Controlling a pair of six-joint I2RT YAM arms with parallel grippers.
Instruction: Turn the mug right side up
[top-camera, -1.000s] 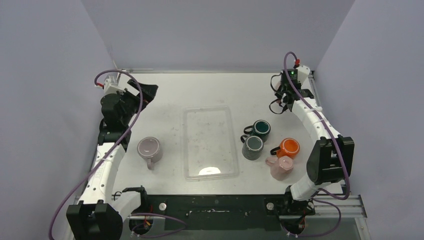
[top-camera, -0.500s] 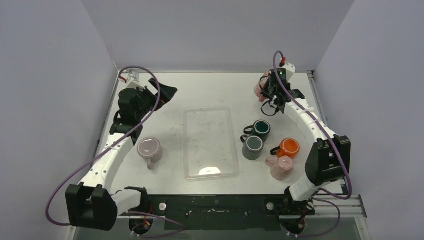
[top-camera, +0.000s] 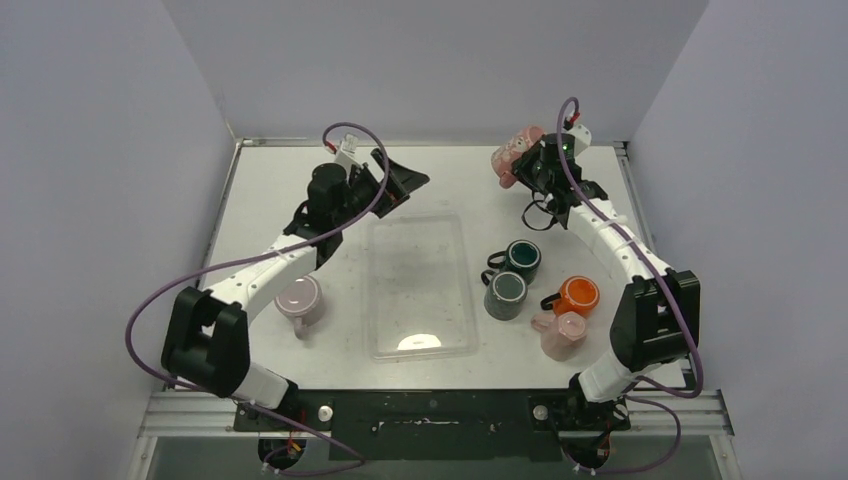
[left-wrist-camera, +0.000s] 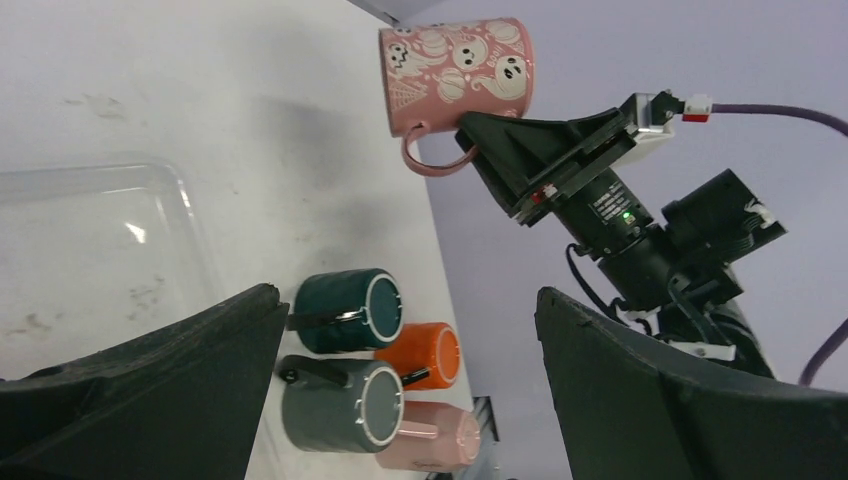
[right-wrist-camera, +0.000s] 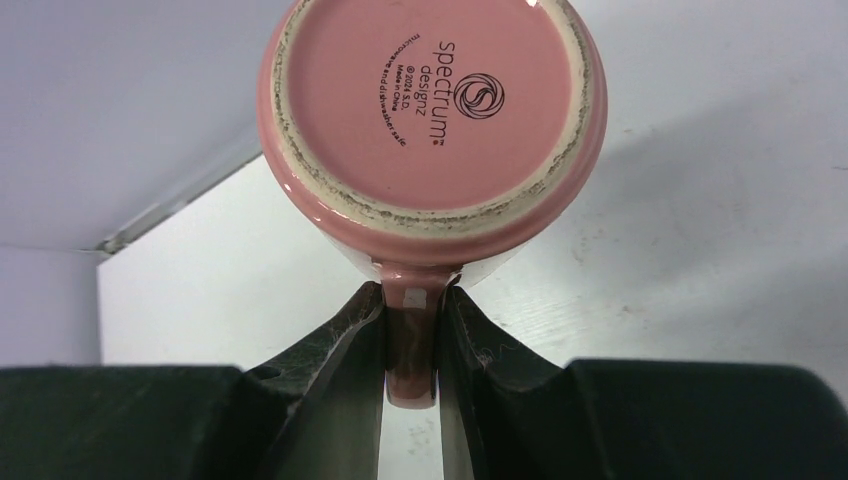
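Observation:
I should set the mug upright next, so my left gripper should hold the pink mug by its handle (top-camera: 508, 180) (left-wrist-camera: 422, 165), from the side of the mug's rim, opposite my right gripper.
The pink mug with ghost prints (top-camera: 513, 153) hangs in the air over the back right of the table, tilted. My right gripper (top-camera: 537, 168) is shut on its handle. In the right wrist view the mug's base (right-wrist-camera: 432, 100) faces the camera and the handle sits pinched in the right gripper (right-wrist-camera: 411, 300). The left wrist view shows the mug (left-wrist-camera: 457, 72) held from the side. My left gripper (top-camera: 405, 180) is open and empty above the back middle of the table, pointing toward the mug; it also shows in its own view (left-wrist-camera: 408, 295).
A clear tray (top-camera: 380, 300) lies in the middle. A teal mug (top-camera: 522, 258), a grey mug (top-camera: 505, 293), an orange mug (top-camera: 577, 295) and a pale pink mug (top-camera: 562, 333) stand upside down at right. A mauve mug (top-camera: 299, 300) stands at left.
My right gripper has lifted the pink ghost mug and moved it up and to the left. My left arm has swung from the back left toward the back middle.

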